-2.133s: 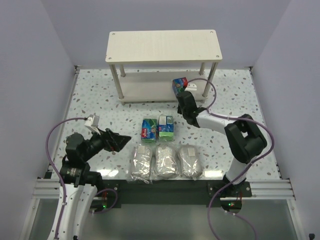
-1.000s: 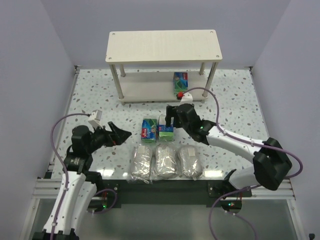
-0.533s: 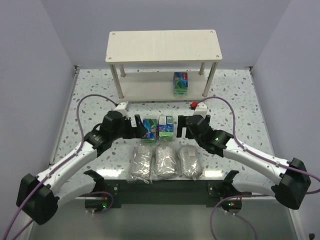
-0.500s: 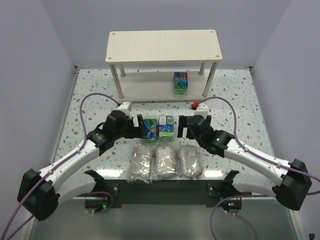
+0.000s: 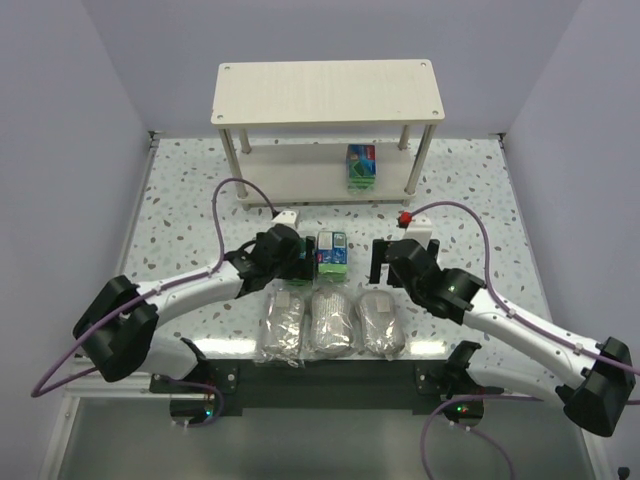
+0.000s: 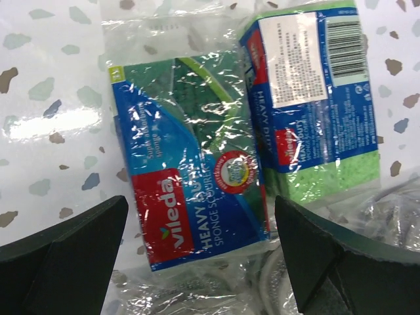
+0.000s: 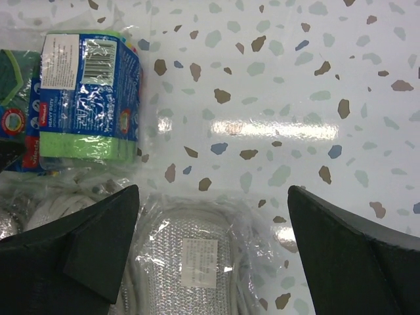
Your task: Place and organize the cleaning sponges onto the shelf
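Note:
My left gripper's open fingers hover above the sponge pack's printed top in the left wrist view. They lower before closing, which would miss it now.
The cream shelf (image 5: 327,92) stands at the back, with one green-and-blue sponge pack (image 5: 361,166) on its lower tier. Two more packs lie mid-table. My left gripper (image 5: 292,262) hovers open over the left pack (image 6: 190,164), its fingers (image 6: 65,262) astride it without touching; the second pack (image 6: 315,105) lies beside it. Three grey wrapped bundles (image 5: 332,322) lie in a row near the front edge. My right gripper (image 5: 385,266) stands open above the far end of the right bundle (image 7: 190,262), nothing held. The second pack (image 7: 88,98) shows at the upper left of the right wrist view.
The speckled tabletop (image 5: 190,200) is walled in by lavender panels on both sides. The shelf's round legs (image 5: 240,170) stand on the table at the back. Both arms' cables loop over the table.
The right arm left a pack on the shelf's lower tier and drew back over the right bundle. The left arm swung in from the left to over the left pack.

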